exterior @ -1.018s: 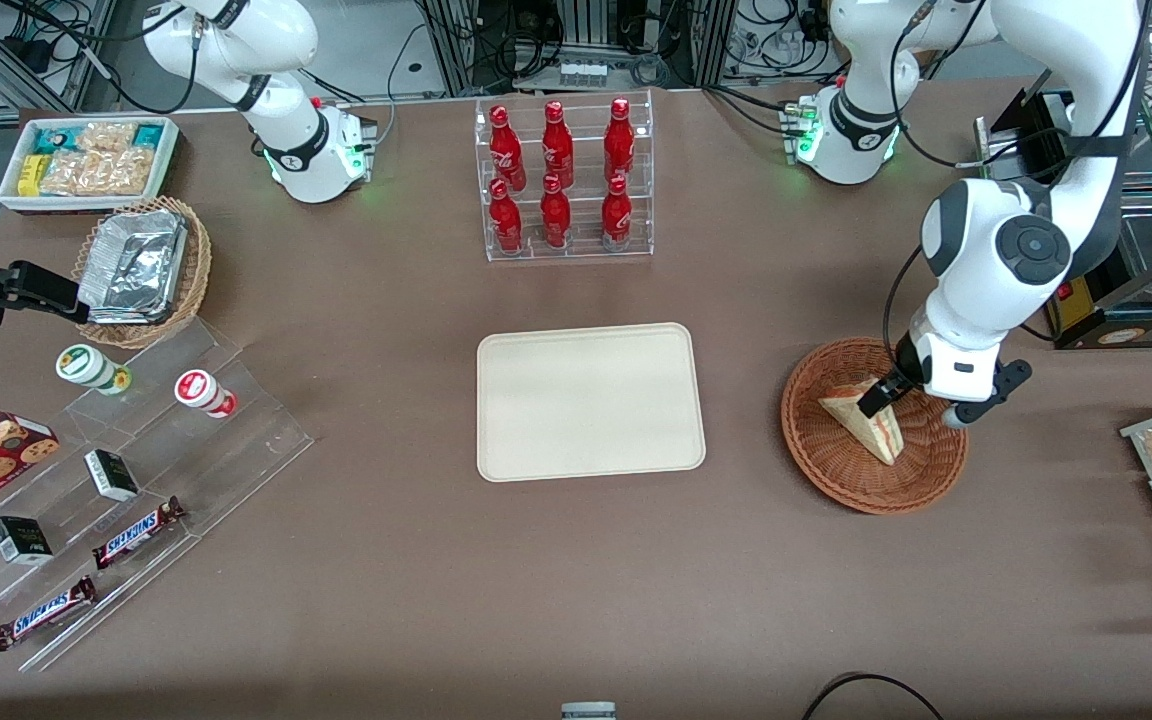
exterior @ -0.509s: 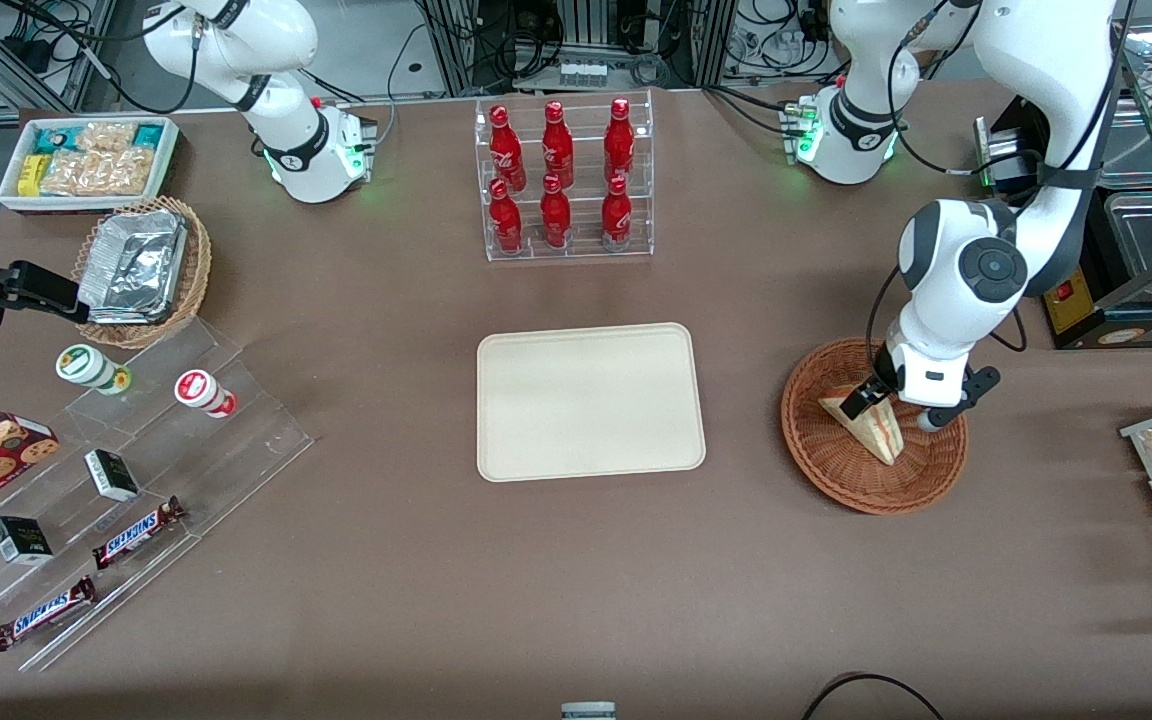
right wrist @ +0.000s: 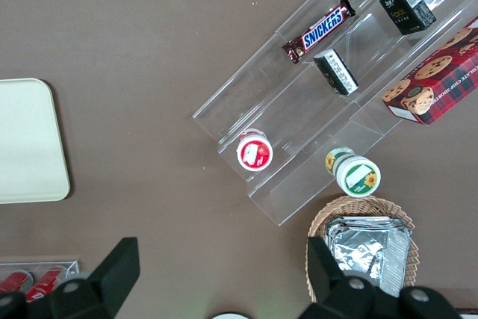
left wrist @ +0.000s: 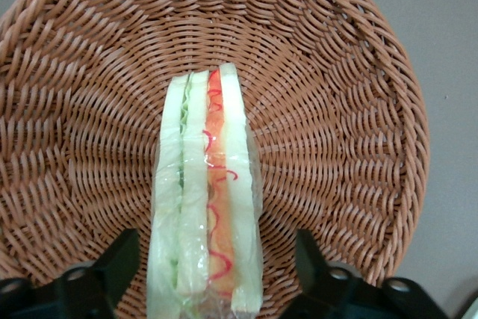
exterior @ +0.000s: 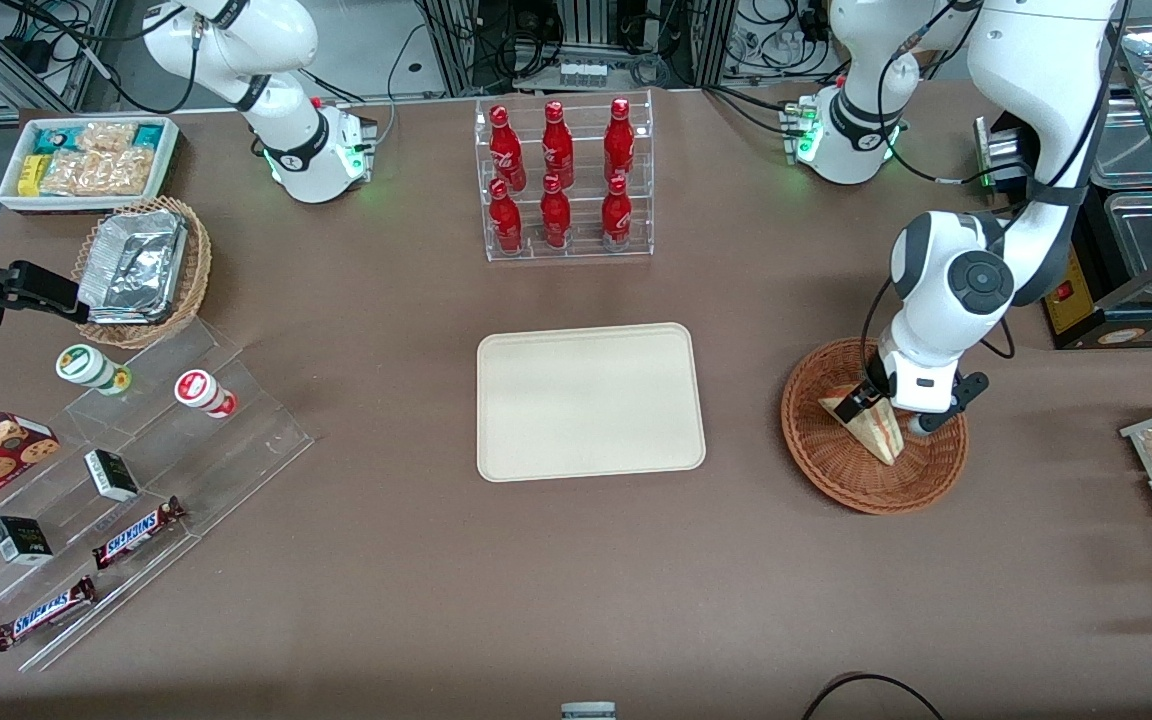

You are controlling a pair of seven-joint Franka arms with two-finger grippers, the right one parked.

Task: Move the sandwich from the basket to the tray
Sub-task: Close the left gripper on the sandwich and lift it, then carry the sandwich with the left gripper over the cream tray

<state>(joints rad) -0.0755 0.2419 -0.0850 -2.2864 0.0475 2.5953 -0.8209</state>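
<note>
Next, my left gripper grabs the flat bread sides to move the sandwich [exterior: 876,428] to the tray. They face each other, while the sandwich's cut edges taper.
The sandwich [exterior: 876,428] is a plastic-wrapped wedge of pale bread with green and red-orange layers. It lies in the round reddish-brown wicker basket [exterior: 836,470] toward the working arm's end of the table. In the left wrist view the sandwich [left wrist: 205,199] lies on the basket's weave [left wrist: 336,110]. My left gripper [exterior: 881,405] is above the basket, open, with one black finger [left wrist: 112,267] above each side of the sandwich's thick end and a gap between each finger and the wrap. The cream tray [exterior: 591,400] lies at mid-table, beside the basket.
A clear rack of red bottles [exterior: 561,180] stands farther from the camera than the tray. A clear stepped stand with snack bars [exterior: 116,470], a light wicker basket with foil containers [exterior: 141,270] and a white bin of snack packets [exterior: 86,160] lie toward the parked arm's end.
The left gripper has moved over the sandwich, still above the basket, and its open fingers are now spread above either side of the sandwich's thick end. The sandwich has not moved.
</note>
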